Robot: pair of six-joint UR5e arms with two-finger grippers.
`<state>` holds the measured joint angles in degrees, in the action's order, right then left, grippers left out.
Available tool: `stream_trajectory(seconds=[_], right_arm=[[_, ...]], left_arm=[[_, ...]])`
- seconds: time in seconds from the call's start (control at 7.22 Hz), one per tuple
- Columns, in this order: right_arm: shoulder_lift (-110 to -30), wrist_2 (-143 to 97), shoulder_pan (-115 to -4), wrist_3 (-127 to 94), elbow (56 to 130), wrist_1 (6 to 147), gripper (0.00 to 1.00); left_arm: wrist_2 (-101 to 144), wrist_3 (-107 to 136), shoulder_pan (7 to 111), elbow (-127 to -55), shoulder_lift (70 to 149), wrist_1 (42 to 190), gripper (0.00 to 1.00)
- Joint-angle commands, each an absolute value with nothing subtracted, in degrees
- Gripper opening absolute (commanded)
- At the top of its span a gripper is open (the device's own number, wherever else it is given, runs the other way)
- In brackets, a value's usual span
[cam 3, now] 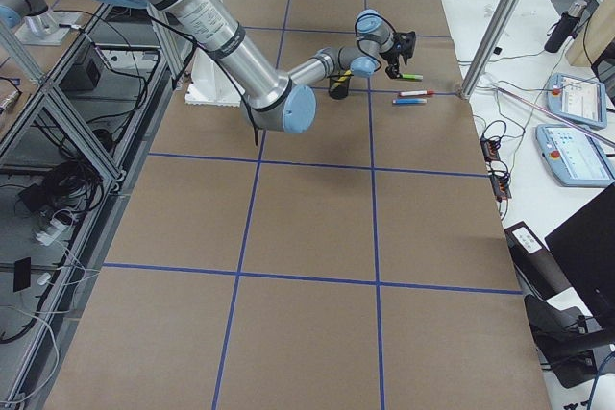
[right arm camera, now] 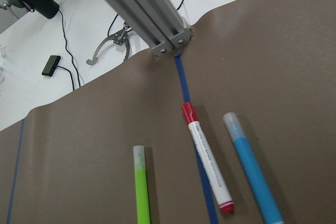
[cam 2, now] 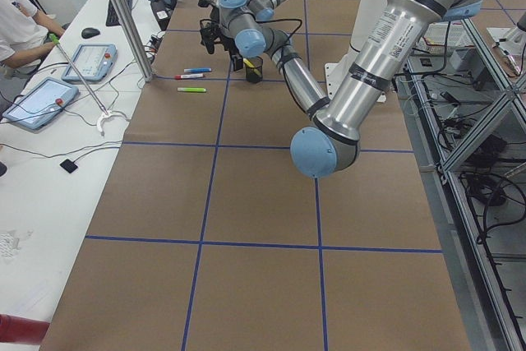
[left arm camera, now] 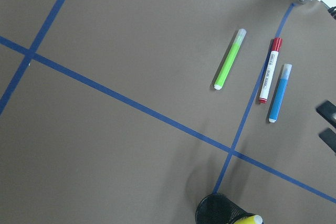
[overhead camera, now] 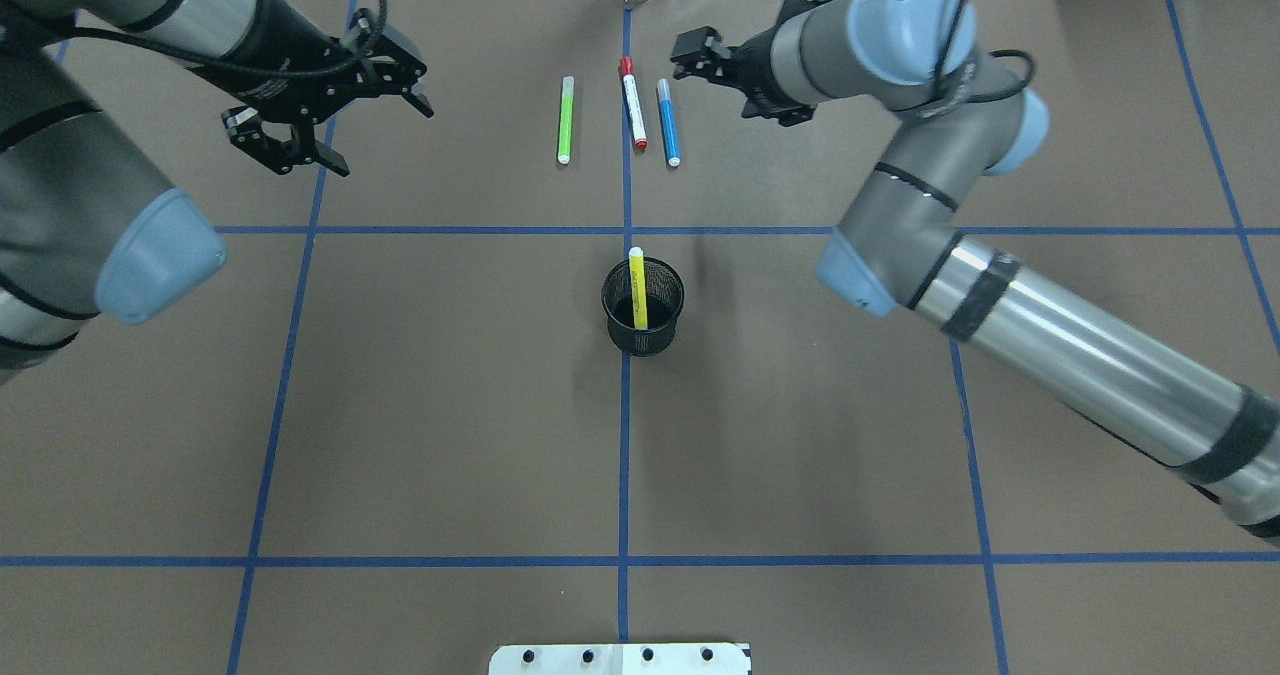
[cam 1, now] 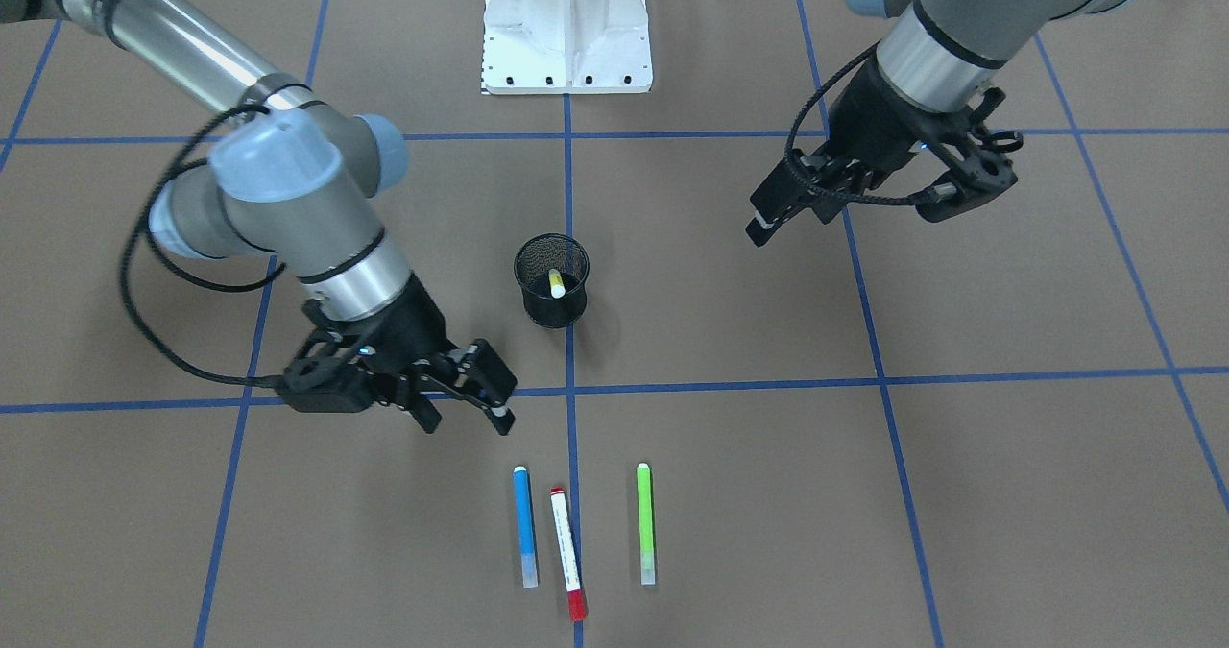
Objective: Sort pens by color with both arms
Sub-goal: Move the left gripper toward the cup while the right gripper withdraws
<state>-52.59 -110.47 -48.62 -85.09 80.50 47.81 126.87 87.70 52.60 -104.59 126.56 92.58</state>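
Observation:
The yellow pen needs to be sorted by color, so the left gripper should next grab it by its top end [cam 1: 555, 277] in the mesh cup [cam 1: 550, 308].
Three pens lie side by side at the table's far edge: lime green [overhead camera: 566, 120], white with red ends [overhead camera: 633, 103] and blue [overhead camera: 667, 122]. They also show in the front view as green [cam 1: 645, 523], white-red [cam 1: 567, 552] and blue [cam 1: 524, 526]. The yellow pen [overhead camera: 637, 290] stands in the black mesh cup [overhead camera: 645, 330] at the table's middle. My right gripper [cam 1: 466, 420] is open and empty, raised just beside the blue pen. My left gripper [overhead camera: 300, 160] is open and empty, raised well to the left of the green pen. The right wrist view shows the green [right arm camera: 140, 190], white-red [right arm camera: 206, 165] and blue [right arm camera: 252, 169] pens below it.
The white pedestal base [cam 1: 566, 29] stands at the robot's side of the table. An aluminium post [right arm camera: 142, 9] rises at the far edge just behind the pens. Blue tape lines divide the brown table into squares. An operators' desk with tablets [cam 2: 37, 100] runs beyond the far edge.

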Motion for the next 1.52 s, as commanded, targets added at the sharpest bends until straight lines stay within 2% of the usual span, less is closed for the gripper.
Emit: stream_trajectory(seconds=[0.0, 0.14, 0.55, 0.83, 1.11, 1.38], right_arm=[[-63.33, -120.65, -54.65, -79.04, 87.96, 47.82, 1.0], [-66.59, -120.85, -54.75, -77.19, 90.41, 47.55, 1.0], [-68.64, -120.85, -54.67, -76.38, 90.79, 47.55, 1.0], [-71.26, -121.2, -54.84, -72.44, 91.58, 47.55, 1.0], [-72.94, -125.4, -56.85, -71.38, 91.58, 47.46, 1.0], [-73.56, -125.51, -56.95, -70.4, 91.41, 47.46, 1.0]], left_arm=[[121.74, 86.76, 46.44, -91.48, 140.38, 87.03, 0.91], [120.34, 81.79, 45.71, -82.27, 147.67, 86.92, 0.91], [126.87, 60.68, 45.18, -73.08, 150.19, 87.36, 0.9], [128.67, 60.82, 43.61, -63.6, 156.85, 84.75, 0.9], [128.76, 60.65, 42.37, -62.93, 158.38, 80.69, 0.87], [128.93, 60.56, 40.36, -62.75, 156.98, 80.6, 0.76]])
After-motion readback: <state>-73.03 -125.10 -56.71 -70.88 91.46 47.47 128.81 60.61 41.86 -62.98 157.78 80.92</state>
